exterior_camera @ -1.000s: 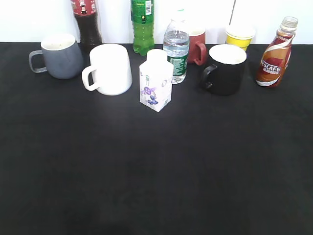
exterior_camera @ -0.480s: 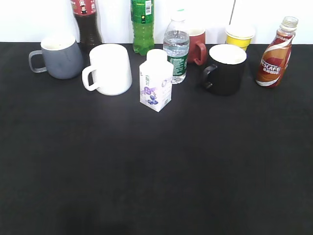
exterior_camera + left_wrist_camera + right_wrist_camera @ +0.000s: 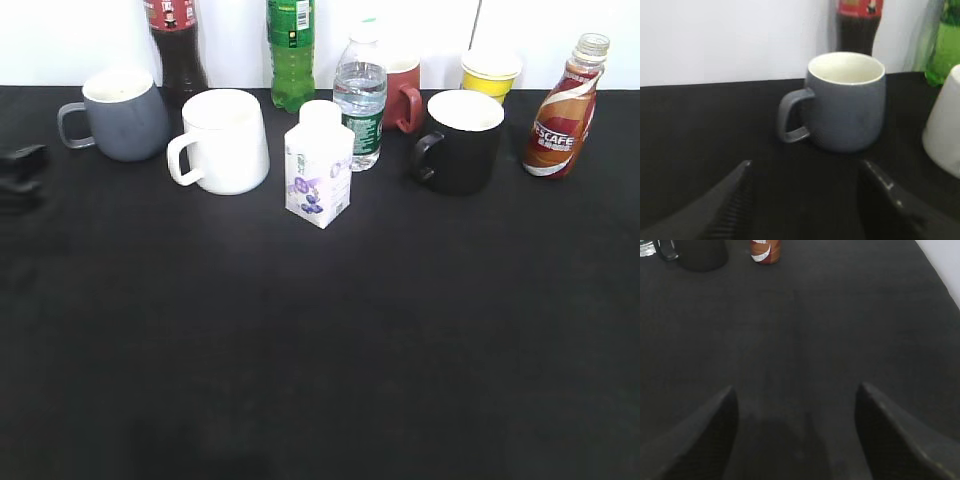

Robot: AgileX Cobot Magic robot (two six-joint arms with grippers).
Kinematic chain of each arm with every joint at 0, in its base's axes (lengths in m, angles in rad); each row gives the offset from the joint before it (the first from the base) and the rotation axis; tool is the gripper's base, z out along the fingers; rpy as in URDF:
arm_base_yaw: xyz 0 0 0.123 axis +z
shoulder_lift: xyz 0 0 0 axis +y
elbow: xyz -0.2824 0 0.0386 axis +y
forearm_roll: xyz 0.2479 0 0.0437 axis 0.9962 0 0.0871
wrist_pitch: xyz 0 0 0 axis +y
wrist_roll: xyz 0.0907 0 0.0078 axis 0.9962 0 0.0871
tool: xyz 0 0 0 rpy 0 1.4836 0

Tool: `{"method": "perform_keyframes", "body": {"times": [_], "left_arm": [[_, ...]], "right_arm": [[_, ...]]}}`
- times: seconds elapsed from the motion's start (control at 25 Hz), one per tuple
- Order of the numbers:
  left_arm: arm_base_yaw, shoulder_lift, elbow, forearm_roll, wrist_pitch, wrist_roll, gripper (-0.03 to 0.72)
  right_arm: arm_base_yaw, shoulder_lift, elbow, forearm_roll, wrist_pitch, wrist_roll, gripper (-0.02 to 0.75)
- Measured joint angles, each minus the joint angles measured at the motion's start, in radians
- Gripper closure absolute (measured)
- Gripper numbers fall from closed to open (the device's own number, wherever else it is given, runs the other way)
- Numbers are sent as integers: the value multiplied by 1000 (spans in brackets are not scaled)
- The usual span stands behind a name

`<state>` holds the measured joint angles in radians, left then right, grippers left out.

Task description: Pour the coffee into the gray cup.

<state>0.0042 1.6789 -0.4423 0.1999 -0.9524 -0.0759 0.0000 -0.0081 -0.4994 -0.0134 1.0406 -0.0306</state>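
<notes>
I should next grab the gray cup by its slim handle (image 3: pixel 64 123) with my left gripper, because the gray cup's wide body (image 3: pixel 130 125) is too broad for the fingers.
The coffee bottle (image 3: pixel 562 108), brown with a red-and-white NESCAFE label, stands upright at the far right back of the black table; its base shows at the top of the right wrist view (image 3: pixel 765 252). The gray cup (image 3: pixel 122 114) stands at the far left back with its handle to the left, and shows in the upper middle of the left wrist view (image 3: pixel 847 101), empty inside. My left gripper (image 3: pixel 20 172) is open at the left edge, a little in front of the cup; its jaws (image 3: pixel 805 167) show wide apart. My right gripper (image 3: pixel 796 392) is open over bare table, far from the bottle.
A white mug (image 3: pixel 222 141), a small white carton (image 3: pixel 319 165), a water bottle (image 3: pixel 360 97), a red mug (image 3: pixel 404 94), a black mug (image 3: pixel 460 141), a yellow cup (image 3: pixel 490 74), a cola bottle (image 3: pixel 176 45) and a green bottle (image 3: pixel 291 50) stand along the back.
My left gripper has come into the exterior view at the left edge, in front of the gray cup. Nothing on the table has moved.
</notes>
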Motion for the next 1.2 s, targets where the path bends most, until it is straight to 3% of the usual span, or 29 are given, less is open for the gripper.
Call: {"method": "perform_keyframes", "body": {"times": [0.32,0.64,0.68,0.76,0.8,0.92,1.2], "left_arm": [[1,370,-381,0,34,0,261],[4,464,-587,-11,123,0,290],[4,472,-601,-7,125,0,340],[4,478,-611,28,128,0,543],[6,479,-612,60,128,5,603],[8,480,-613,134,115,7,605],[7,409,-564,150,130,10,615]], "right_arm": [[0,0,0,0,0,0,168],[0,0,0,0,0,0,168],[0,0,0,0,0,0,168],[0,0,0,0,0,0,168],[0,0,0,0,0,0,168],[0,0,0,0,0,0,168],[0,0,0,0,0,0,168]]}}
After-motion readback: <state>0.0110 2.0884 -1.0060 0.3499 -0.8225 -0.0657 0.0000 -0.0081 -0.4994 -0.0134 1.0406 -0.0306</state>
